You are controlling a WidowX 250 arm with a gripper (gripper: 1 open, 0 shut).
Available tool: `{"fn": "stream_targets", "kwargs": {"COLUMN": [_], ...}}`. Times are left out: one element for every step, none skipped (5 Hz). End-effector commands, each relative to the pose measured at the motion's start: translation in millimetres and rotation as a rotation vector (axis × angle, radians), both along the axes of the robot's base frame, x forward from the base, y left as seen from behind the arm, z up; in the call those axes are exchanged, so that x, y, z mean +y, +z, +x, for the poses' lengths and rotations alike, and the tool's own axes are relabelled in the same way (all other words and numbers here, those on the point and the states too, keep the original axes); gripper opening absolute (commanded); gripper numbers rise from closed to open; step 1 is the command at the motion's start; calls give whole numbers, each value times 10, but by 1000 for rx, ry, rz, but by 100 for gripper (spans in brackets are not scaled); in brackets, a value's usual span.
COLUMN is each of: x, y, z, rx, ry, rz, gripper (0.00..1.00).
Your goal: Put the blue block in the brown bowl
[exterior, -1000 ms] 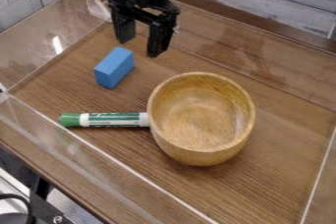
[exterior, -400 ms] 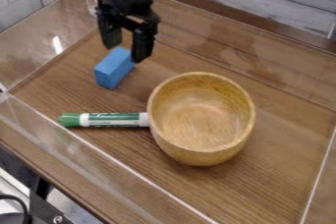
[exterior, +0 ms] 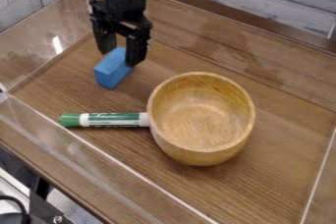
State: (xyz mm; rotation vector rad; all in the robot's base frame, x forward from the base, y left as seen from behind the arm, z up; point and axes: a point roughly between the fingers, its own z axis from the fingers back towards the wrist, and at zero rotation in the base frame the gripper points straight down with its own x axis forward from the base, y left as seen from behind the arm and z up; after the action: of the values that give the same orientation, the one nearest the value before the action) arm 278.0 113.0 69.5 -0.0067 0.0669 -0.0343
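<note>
My gripper's fingers are above the blue block's far end (exterior: 121,55), so it is too early to close. My gripper comes down to the block, then closes.
The blue block (exterior: 113,70) lies on the wooden table left of centre. Directly above its far end hangs my black gripper (exterior: 120,51), open, one finger on each side of the block's top and nothing held. The brown bowl (exterior: 199,118) stands empty to the right of the block, wide and round with a thick rim.
A green-and-white marker pen (exterior: 105,120) lies in front of the block, touching the bowl's left side. Clear plastic walls (exterior: 53,41) enclose the table on the left and front. A pale plank wall runs behind.
My gripper has moved left and down, from behind the block to straight over its far end. It has stayed open. Block, bowl and pen have not moved.
</note>
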Motion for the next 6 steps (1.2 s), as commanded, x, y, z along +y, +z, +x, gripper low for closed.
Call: {"fn": "stream_targets", "kwargs": {"x": [94,136,164,189,211,231], "y": [63,22,-2,-34,-59,-89], "z": [68,88,109,137,158,179], "rx": [-46,-50,-56,-62,-69,-74], "ry": [12,18,18,15,13,12], "rz": [16,14,11,7,4,0], "gripper": [100,100,100,100,100,100]}}
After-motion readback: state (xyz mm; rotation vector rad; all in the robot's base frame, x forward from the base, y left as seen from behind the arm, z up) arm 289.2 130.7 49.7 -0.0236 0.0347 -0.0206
